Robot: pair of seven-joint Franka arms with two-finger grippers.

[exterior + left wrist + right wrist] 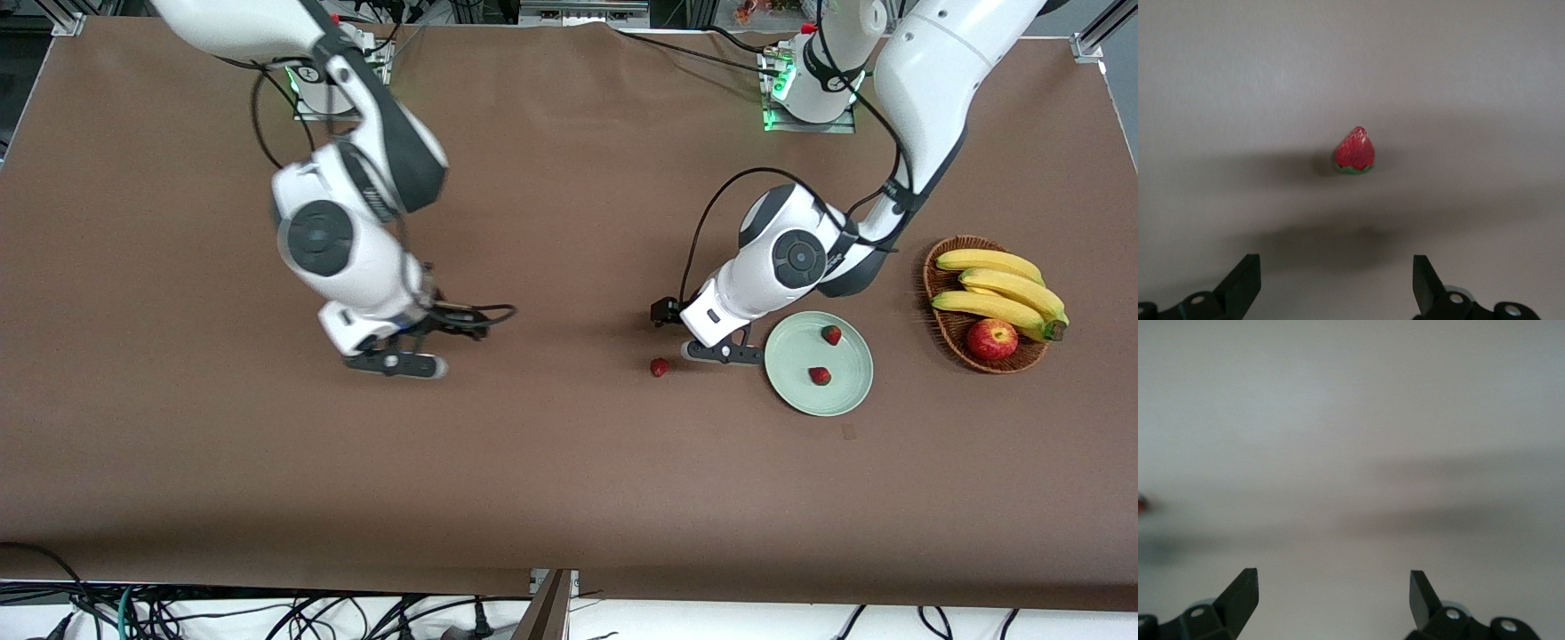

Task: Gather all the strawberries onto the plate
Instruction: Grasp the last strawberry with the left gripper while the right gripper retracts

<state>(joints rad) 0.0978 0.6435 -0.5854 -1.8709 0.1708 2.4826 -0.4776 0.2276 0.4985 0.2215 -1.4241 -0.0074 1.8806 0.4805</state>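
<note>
My left gripper grabs the strawberry by its red body (659, 367) next, to gather the last loose berry into the plate (845, 393).
The pale green plate (845, 393) lies toward the left arm's end of the table. It holds two strawberries (830, 334) (819, 376). A third strawberry (659, 367) (1355, 152) lies on the brown table beside the plate, toward the right arm's end. My left gripper (722, 353) (1337, 280) hangs low over the table between that berry and the plate's rim. It is open and holds nothing, and the berry lies ahead of its fingertips. My right gripper (396, 364) (1334, 597) is open and empty over bare table toward the right arm's end.
A brown wicker basket (930, 277) with bananas (1000, 286) and a red apple (992, 339) stands beside the plate, toward the left arm's end of the table. Cables run along the table's edge nearest the front camera.
</note>
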